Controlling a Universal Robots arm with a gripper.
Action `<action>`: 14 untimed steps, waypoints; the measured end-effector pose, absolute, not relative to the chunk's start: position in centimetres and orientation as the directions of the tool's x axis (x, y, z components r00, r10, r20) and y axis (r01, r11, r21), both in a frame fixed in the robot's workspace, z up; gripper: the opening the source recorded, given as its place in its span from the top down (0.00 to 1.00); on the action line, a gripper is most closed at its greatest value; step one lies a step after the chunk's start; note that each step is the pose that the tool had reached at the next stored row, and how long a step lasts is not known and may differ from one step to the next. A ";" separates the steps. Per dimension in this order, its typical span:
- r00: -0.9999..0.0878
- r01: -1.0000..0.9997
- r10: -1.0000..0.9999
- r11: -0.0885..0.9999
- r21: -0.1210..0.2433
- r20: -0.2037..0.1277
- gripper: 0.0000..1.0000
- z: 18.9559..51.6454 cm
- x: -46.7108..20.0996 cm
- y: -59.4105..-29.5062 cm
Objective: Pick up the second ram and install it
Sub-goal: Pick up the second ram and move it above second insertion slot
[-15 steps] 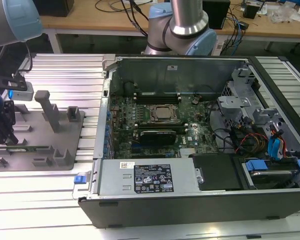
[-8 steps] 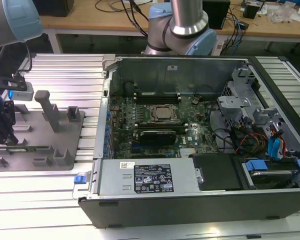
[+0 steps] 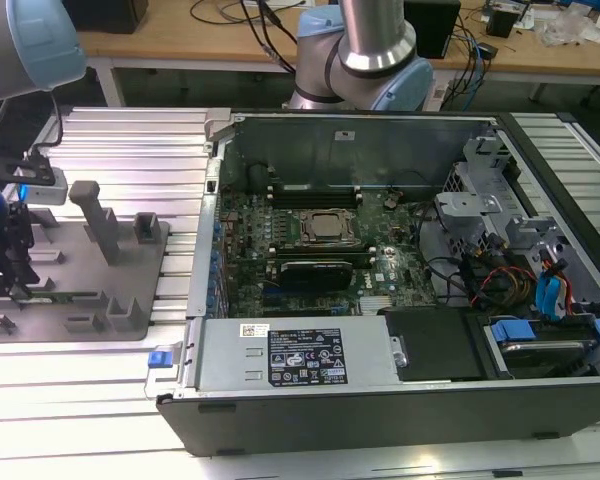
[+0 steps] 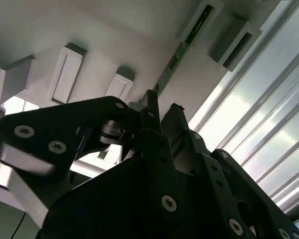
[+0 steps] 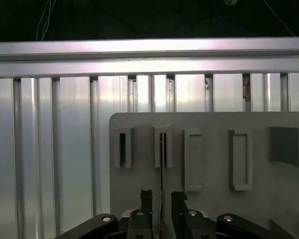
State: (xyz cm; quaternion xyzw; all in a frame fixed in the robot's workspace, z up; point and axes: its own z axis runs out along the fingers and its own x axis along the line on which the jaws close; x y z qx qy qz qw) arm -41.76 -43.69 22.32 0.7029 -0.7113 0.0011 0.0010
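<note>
My gripper reaches the ram next and grabs its bare middle part (image 5: 162, 211), where both its sides stand free. The grey fixture slot (image 5: 163, 147) encloses the ram's end.
The second ram (image 5: 162, 164) is a thin green strip standing on edge in the slots of the grey fixture plate (image 5: 269, 199). In the first wrist view I see it edge-on, running between my two black fingers (image 5: 146, 200). My gripper (image 5: 162, 199) is open and straddles the strip's near end, with a small gap on each side. In the second wrist view the ram (image 4: 189, 40) leads from a fixture slot down to the gripper (image 4: 163, 108). In the exterior view the gripper (image 3: 18, 290) hangs low over the fixture plate at the far left, by the ram (image 3: 75, 296).
An open computer case (image 3: 400, 400) lies on the exterior view's right, with the processor socket (image 3: 325, 228), memory slots (image 3: 325, 190) and a black ribbed card (image 3: 320, 270). Grey fixture blocks (image 3: 105, 235) stand on the plate. The ribbed aluminium table (image 3: 130, 150) spreads around it.
</note>
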 end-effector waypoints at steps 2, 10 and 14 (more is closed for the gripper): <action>0.003 -1.000 -1.000 -0.003 0.000 0.005 0.72 22.1 -41.8 -43.7; 0.077 -0.997 -0.997 -0.077 0.000 0.014 0.72 20.7 -41.9 -43.4; 0.077 -0.997 -0.997 -0.077 0.000 0.011 0.72 20.7 -41.9 -43.3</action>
